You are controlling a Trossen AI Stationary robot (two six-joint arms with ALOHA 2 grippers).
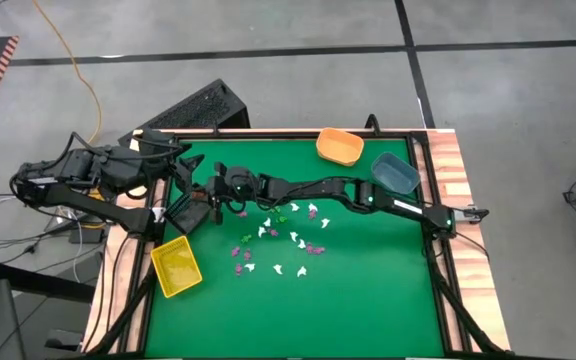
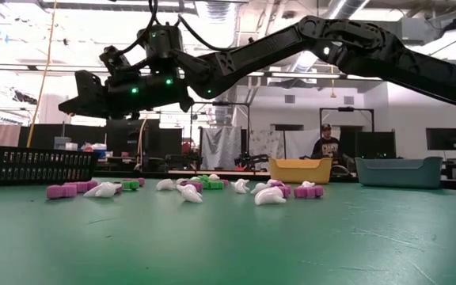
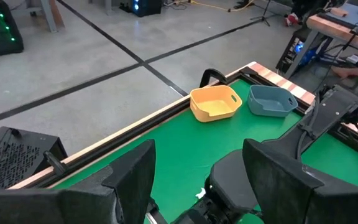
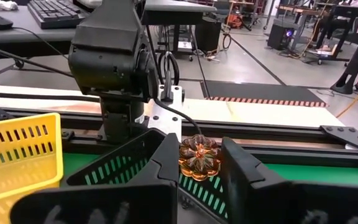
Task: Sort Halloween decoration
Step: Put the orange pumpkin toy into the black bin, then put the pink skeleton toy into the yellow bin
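Note:
The orange-brown pumpkin-shaped decoration hangs over the black bin [image 1: 185,212] and would land inside, so it is now time for my right gripper to let go of the decoration.
Several tiny white, purple and green Halloween decorations [image 1: 283,240] lie scattered mid-table, also in the low view [image 2: 188,188]. My right gripper [image 4: 199,146] reaches level across the table toward its left edge. It is shut on an orange-brown pumpkin-shaped decoration [image 4: 199,158] over the black bin [image 1: 185,212]. My left gripper [image 3: 197,152] waits open and raised at the table's far left [image 1: 180,162], holding nothing. My right gripper pinches the orange-brown decoration's two opposite sides [image 4: 185,155] between its two fingers [image 4: 160,155]. The fingers come level from the table's right side. The decoration is lifted clear, above the black bin's slotted wall [image 4: 123,168].
A yellow bin [image 1: 175,266] stands near the left front, beside the black bin. An orange bin [image 1: 340,146] and a blue bin [image 1: 396,172] stand at the far right. The left arm's base [image 4: 117,62] stands just beyond the black bin. A person [image 2: 325,146] is in the room behind.

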